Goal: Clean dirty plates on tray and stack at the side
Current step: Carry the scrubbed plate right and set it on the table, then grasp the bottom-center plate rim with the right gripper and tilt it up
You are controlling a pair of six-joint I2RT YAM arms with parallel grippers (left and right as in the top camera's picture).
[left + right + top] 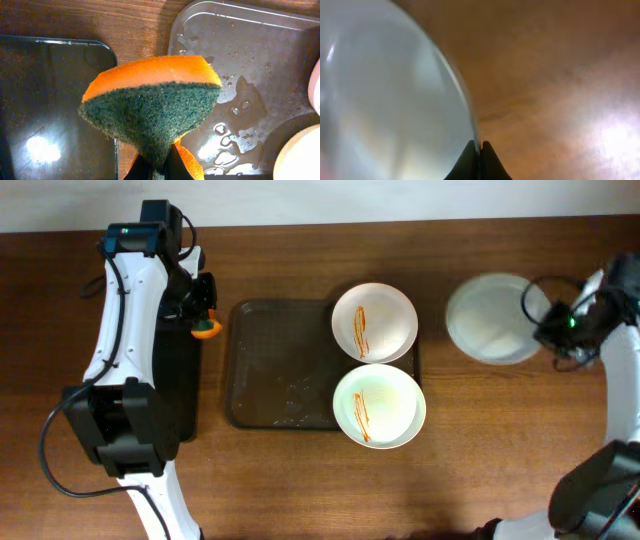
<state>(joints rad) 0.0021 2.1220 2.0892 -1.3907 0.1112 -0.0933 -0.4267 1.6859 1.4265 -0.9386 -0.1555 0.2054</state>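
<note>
The clean plate's rim [497, 362] [452, 73] hangs above the wood, so it's too early to let go. My right gripper should first lower the plate about 12 cm and move it about 4 cm to the right, then release it once its base rests flat on the tabletop.
Two white plates smeared with red sauce sit on the right end of the dark tray [270, 370]: one at the back [374, 322], one at the front [379, 406]. A clean white plate [492, 318] hangs above the table to the right of the tray. My right gripper [548, 328] is shut on that plate's right rim [395, 100]. My left gripper [203, 315] is shut on an orange sponge with a green scrub face [152, 107] and holds it above the gap between a black mat and the tray's left end [240, 75].
A glossy black mat [178, 390] lies left of the tray under my left arm. The tray floor is wet with water drops [235, 140]. Bare wooden table [500, 440] surrounds the tray and lies beneath the clean plate.
</note>
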